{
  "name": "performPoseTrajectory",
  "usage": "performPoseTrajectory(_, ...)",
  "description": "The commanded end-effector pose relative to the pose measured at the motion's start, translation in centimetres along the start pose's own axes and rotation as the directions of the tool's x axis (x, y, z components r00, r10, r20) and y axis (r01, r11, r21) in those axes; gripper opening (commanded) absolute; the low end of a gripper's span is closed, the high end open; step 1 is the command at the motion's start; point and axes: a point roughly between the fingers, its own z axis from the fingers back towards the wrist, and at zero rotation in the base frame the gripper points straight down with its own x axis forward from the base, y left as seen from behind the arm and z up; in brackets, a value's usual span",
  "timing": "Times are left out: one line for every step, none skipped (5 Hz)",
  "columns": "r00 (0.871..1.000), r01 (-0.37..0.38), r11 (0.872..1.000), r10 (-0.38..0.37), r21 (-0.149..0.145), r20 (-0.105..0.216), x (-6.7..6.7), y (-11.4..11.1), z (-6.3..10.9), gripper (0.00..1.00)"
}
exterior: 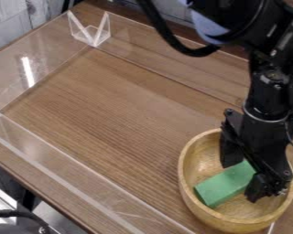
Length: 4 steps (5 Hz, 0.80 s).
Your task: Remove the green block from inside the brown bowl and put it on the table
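My gripper needs to grab the green block by one short end point(241, 174) next, so it can lift the block out of the brown bowl and onto the table.
A bright green block point(225, 187) lies tilted inside the round light-brown wooden bowl point(200, 206) at the lower right of the wood-grain table point(113, 110). My black gripper point(252, 170) points down into the bowl. Its jaws stand open astride the upper right end of the block. One finger point(233, 151) is toward the bowl's far rim and the other is toward the right. Whether the fingers touch the block I cannot tell. The block's right end is partly hidden behind the fingers.
Low clear acrylic walls point(39, 64) border the table on the left and back, with a folded clear corner piece point(91, 29) at the far left. Black cables point(186, 32) hang above the back right. The bowl sits close to the table's front right edge.
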Motion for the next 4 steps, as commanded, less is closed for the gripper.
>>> performPoseTrajectory(0.999,-0.006,1.000,0.006,-0.001,0.041,0.32,0.42,0.55,1.00)
performPoseTrajectory(0.999,-0.008,1.000,0.008,-0.004,0.046,0.34,0.58,0.27,1.00)
performPoseTrajectory(0.999,-0.008,1.000,0.008,-0.006,0.049,0.38,0.71,-0.07,1.00)
performPoseTrajectory(0.999,-0.007,1.000,0.007,-0.008,0.053,0.44,0.83,-0.44,1.00)
